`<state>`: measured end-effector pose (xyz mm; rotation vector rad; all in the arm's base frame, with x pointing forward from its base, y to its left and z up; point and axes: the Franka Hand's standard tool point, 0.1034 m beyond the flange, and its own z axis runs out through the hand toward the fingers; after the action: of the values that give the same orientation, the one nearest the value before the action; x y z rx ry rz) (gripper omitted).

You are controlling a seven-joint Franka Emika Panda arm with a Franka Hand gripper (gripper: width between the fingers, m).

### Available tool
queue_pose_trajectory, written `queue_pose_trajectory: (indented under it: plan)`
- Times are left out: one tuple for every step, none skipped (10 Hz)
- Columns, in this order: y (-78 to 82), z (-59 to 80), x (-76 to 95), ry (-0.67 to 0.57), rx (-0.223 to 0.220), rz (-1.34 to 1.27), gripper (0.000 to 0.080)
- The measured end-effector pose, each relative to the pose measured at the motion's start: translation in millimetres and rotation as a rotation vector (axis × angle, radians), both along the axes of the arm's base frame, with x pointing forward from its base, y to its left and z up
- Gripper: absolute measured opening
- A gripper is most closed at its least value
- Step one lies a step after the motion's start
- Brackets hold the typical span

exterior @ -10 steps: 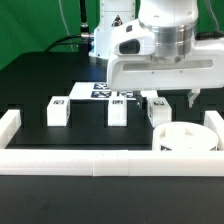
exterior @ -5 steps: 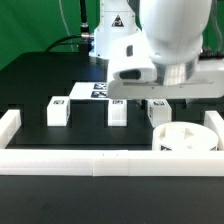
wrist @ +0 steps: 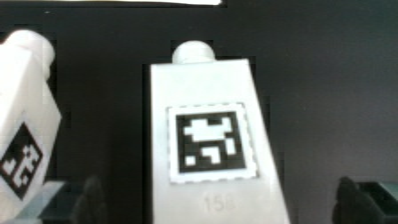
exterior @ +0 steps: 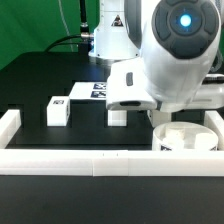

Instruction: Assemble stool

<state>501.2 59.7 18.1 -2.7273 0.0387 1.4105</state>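
Note:
I can close my gripper now, because my fingertips are beside the near end of the white block leg [wrist: 210, 140], below its tag, and they would hold the leg.
In the wrist view a white block leg [wrist: 210, 140] with a black-and-white tag lies between my gripper's [wrist: 214, 205] two fingers. The jaws stand wide apart with dark gaps on both sides of the leg, so the gripper is open and holds nothing. A second tagged leg [wrist: 25, 115] lies beside it. In the exterior view one leg [exterior: 57, 110] stands at the left and another [exterior: 117, 116] in the middle, partly behind the arm. The round disc seat [exterior: 186, 138] sits at the right. The arm's body hides the fingers and the third leg there.
The marker board [exterior: 88, 92] lies behind the legs. A long white border rail [exterior: 100, 163] runs along the front, with another piece [exterior: 9, 126] at the exterior view's left. The arm's bulk [exterior: 175, 55] fills the upper right.
The arm has swung down and toward the camera over the last second. It now covers the leg next to the seat, and the fingers no longer show in the exterior view.

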Motion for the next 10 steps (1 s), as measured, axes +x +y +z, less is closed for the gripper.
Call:
queue_pose_trajectory:
  plan:
    - [-0.4, -1.3, -3.4, 0.067, 0.004, 0.006, 0.0649]
    - [-0.8, -3.4, -4.9, 0.122, 0.008, 0.010, 0.0649]
    - [-0.5, -6.9, -0.8, 0.110, 0.008, 0.009, 0.0603]
    - [-0.2, -6.2, -0.2, 0.106, 0.008, 0.009, 0.0603]
    - [0.1, -6.9, -0.8, 0.108, 0.008, 0.010, 0.0412]
    - [0.4, -7.0, -0.9, 0.108, 0.008, 0.011, 0.0412]
    - [1.0, -6.9, -0.9, 0.108, 0.009, 0.012, 0.0337]
    - [2.9, -6.1, 0.7, 0.100, 0.011, 0.016, 0.0337]
    - [6.2, -3.2, 4.7, 0.078, 0.019, 0.024, 0.0337]
    - [8.0, 2.9, 5.3, 0.083, 0.022, 0.026, 0.0337]
